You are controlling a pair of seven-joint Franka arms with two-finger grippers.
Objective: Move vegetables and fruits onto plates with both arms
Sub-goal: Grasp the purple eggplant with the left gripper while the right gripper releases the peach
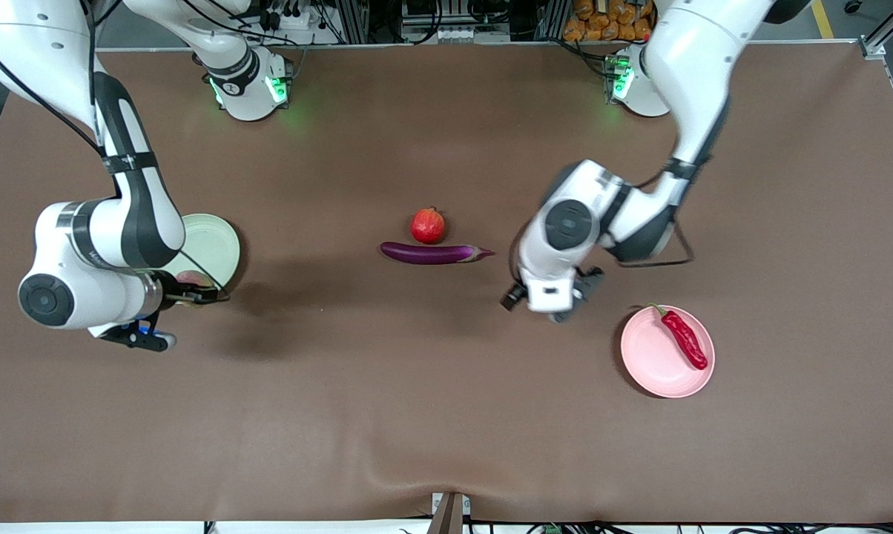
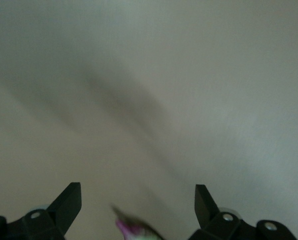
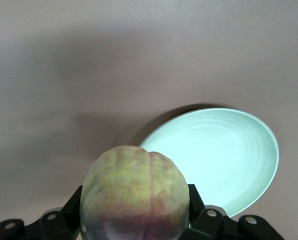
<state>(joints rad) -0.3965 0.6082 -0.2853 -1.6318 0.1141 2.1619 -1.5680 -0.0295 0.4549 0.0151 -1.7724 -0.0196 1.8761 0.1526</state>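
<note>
The pomegranate (image 1: 428, 225) is close beside the middle of the eggplant, so my left gripper should next grip the eggplant toward its stem end (image 1: 463, 254), where both sides are open.
My right gripper (image 1: 194, 291) is shut on the yellowish-pink peach (image 1: 192, 279), held over the edge of the pale green plate (image 1: 213, 245). In the right wrist view the peach (image 3: 134, 195) fills the gripper (image 3: 134, 212), with the green plate (image 3: 224, 155) just past it. The left gripper (image 1: 554, 304) hangs open and empty over the cloth between the purple eggplant (image 1: 435, 254) and the pink plate (image 1: 650, 356). The left wrist view shows that gripper (image 2: 137, 200) wide apart, with the eggplant's stem tip (image 2: 131, 229) low between its fingers. The red chili pepper (image 1: 685, 339) lies on the pink plate. The pomegranate (image 1: 428, 225) sits beside the eggplant.
The brown cloth (image 1: 387, 386) covers the whole table. Both arm bases (image 1: 250, 85) stand along the table's edge farthest from the front camera. The right arm's elbow (image 1: 83, 267) hangs over the right arm's end of the table.
</note>
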